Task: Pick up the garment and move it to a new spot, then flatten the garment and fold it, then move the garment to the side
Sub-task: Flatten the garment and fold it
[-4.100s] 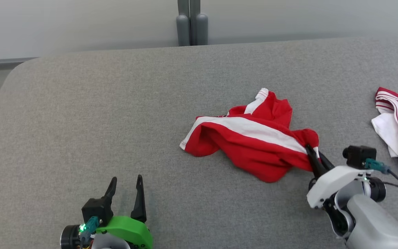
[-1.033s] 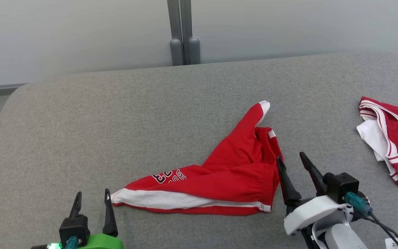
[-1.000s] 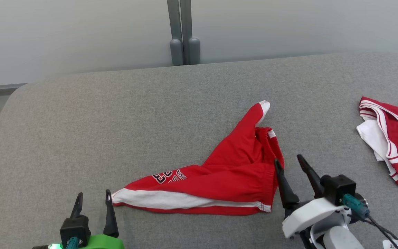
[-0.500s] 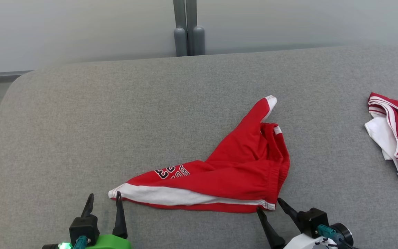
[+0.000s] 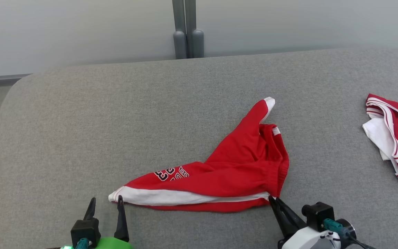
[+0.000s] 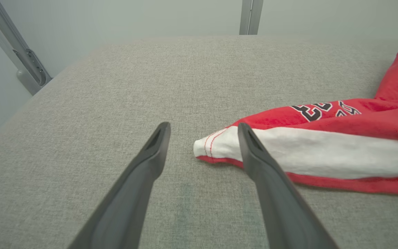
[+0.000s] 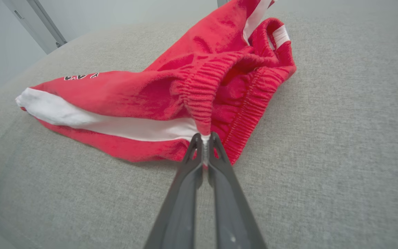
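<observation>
Next, my left gripper grips the white hem corner (image 5: 115, 195) of the striped leg to lift and flatten the shorts (image 5: 230, 178).
The garment (image 5: 233, 173) is a pair of red shorts with a white side stripe and dark lettering, lying rumpled on the grey table (image 5: 116, 121). My right gripper (image 5: 273, 200) is shut on the waistband corner at the garment's near right end; the right wrist view shows the garment (image 7: 171, 90) with the right gripper (image 7: 204, 140) pinching the elastic edge. My left gripper (image 5: 105, 202) is open at the garment's near left tip. In the left wrist view the left gripper (image 6: 203, 129) straddles the white hem corner of the garment (image 6: 323, 138), its right finger (image 6: 254, 152) over the cloth.
A second red and white garment (image 5: 396, 135) lies at the table's right edge. A grey post (image 5: 187, 31) stands behind the table against a pale wall. The table's rounded left corner (image 5: 16, 90) drops off to the floor.
My right gripper drew back from beside the waistband to the garment's near right corner and shut on it. The left gripper stays open at the left tip. The head camera shifted slightly.
</observation>
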{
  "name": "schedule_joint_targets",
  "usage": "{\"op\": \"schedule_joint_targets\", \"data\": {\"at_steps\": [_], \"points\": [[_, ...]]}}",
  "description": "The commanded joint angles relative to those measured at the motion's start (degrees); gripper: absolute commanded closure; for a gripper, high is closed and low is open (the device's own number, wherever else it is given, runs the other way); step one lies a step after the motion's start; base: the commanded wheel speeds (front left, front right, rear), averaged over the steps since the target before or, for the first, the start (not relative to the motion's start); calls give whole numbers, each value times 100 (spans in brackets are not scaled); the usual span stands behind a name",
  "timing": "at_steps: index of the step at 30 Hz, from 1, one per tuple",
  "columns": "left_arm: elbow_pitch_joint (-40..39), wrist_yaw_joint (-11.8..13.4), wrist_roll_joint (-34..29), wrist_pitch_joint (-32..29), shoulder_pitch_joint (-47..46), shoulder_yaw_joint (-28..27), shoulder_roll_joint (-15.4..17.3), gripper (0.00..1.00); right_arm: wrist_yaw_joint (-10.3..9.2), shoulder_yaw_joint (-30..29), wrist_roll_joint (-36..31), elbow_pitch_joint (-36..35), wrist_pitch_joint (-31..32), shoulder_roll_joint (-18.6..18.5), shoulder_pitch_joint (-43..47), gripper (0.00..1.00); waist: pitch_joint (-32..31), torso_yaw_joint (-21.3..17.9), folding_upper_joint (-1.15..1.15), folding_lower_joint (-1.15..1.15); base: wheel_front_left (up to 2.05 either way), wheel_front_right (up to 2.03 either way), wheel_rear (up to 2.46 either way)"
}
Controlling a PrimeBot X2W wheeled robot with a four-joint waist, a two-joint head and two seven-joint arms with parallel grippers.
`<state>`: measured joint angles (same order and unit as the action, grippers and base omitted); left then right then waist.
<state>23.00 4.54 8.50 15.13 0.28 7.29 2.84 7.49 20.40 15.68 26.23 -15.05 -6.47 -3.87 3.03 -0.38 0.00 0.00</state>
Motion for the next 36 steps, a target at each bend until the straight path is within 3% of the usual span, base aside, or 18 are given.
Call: {"op": "schedule_joint_targets", "data": {"at_steps": [1,10,24,25,26,28,29,32,36], "points": [[31,-14,77,-1,22,28,14,0,-1,-98,48,-88,-16,-28,-60,100,10,-39,0,0,0,0,0],[451,-326,393,-1,-127,303,18,0,-1,-489,196,-470,-16,-70,-365,100,155,-163,0,0,0,0,0],[761,-706,1029,-1,-342,684,19,0,-1,-575,167,-433,-16,-79,-625,100,333,-138,0,0,0,0,0],[766,-729,1043,-1,-353,704,18,16,-1,-569,168,-430,-16,-68,-636,100,338,-144,0,0,0,0,0],[768,-751,1073,-1,-366,710,18,42,-1,-565,174,-425,-16,-64,-651,100,342,-152,0,0,0,0,0],[799,-775,1128,-1,-377,716,18,71,-1,-568,196,-415,-16,-61,-695,100,348,-170,0,0,0,0,0],[806,-811,1144,-1,-401,718,18,100,-1,-571,204,-414,-16,-57,-715,100,354,-181,0,0,0,0,0],[780,-830,1152,-1,-438,704,18,100,-1,-606,232,-436,-16,-50,-741,100,354,-188,0,0,0,0,0],[-56,-917,1170,-1,-508,381,18,100,-1,-661,206,-655,-15,-12,-860,100,335,-232,0,0,0,0,0]]}}
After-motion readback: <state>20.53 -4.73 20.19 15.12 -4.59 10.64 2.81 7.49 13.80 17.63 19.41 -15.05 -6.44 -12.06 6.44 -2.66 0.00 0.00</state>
